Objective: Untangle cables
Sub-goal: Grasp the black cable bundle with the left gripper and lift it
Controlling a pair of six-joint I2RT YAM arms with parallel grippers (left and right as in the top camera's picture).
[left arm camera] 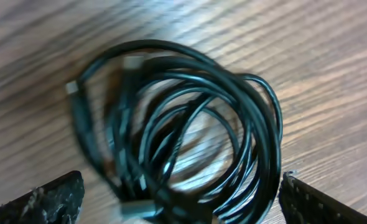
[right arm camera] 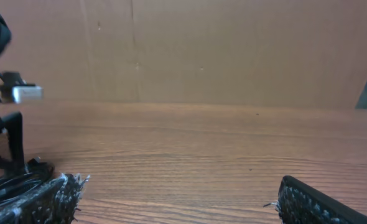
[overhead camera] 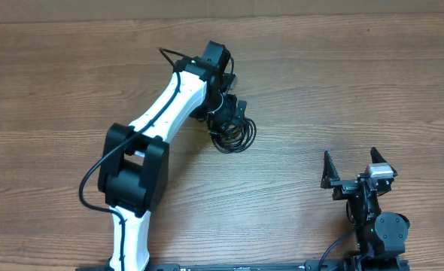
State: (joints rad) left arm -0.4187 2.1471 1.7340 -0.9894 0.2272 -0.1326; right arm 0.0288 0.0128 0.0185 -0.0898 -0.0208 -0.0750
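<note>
My right gripper needs the other loops free to untangle them. My left gripper should next grab the cable coil's near edge [overhead camera: 234, 144] [left arm camera: 186, 206] and leave those loops alone.
The cables [overhead camera: 235, 135] are thin black cords coiled together in one bundle near the table's middle. In the left wrist view the coil [left arm camera: 183, 130] fills the frame, with a silvery-white plug tip [left arm camera: 72, 87] at its upper left. My left gripper [overhead camera: 226, 124] hangs right over the coil; its fingers [left arm camera: 180, 202] are open, one on each side of the coil's near edge, holding nothing. My right gripper [overhead camera: 357, 169] is open and empty at the front right, far from the cables; only bare wood lies between its fingers [right arm camera: 177, 199].
The wooden table [overhead camera: 357, 83] spans the whole scene. A brown cardboard wall [right arm camera: 233, 50] stands behind its far edge. The left arm's gripper, with a silvery piece on it, shows at the left edge of the right wrist view [right arm camera: 27, 93].
</note>
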